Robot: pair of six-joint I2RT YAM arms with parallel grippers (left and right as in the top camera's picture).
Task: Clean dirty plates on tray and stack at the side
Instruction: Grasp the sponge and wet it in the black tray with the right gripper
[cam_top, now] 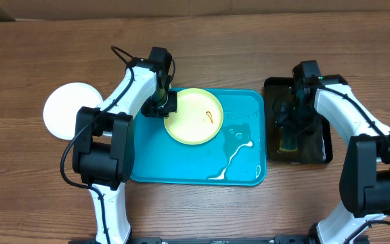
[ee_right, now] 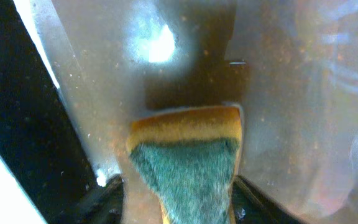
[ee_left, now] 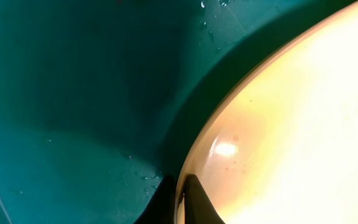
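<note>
I should clean the plate with the yellow side of the sponge (ee_right: 188,168), so next my right gripper should grab the sponge across its middle by the long sides and leave its yellow side free.
A pale yellow-green plate (cam_top: 191,116) lies on the upper left part of the turquoise tray (cam_top: 175,166), with a small reddish-brown smear near its right side. My left gripper (cam_top: 162,104) is shut on the plate's left rim; the left wrist view shows its two fingers (ee_left: 179,202) pinching the rim (ee_left: 278,124). A white plate (cam_top: 72,112) lies on the table left of the tray. My right gripper (cam_top: 286,125) is down in the black basin (cam_top: 323,146), open, with the green-and-yellow sponge (ee_right: 188,168) between its fingers (ee_right: 179,199).
Milky puddles and water drops (cam_top: 237,146) lie on the tray's right half. The basin holds brownish water (ee_right: 278,112). The left arm reaches over the tray's left edge, and the right arm stands over the basin.
</note>
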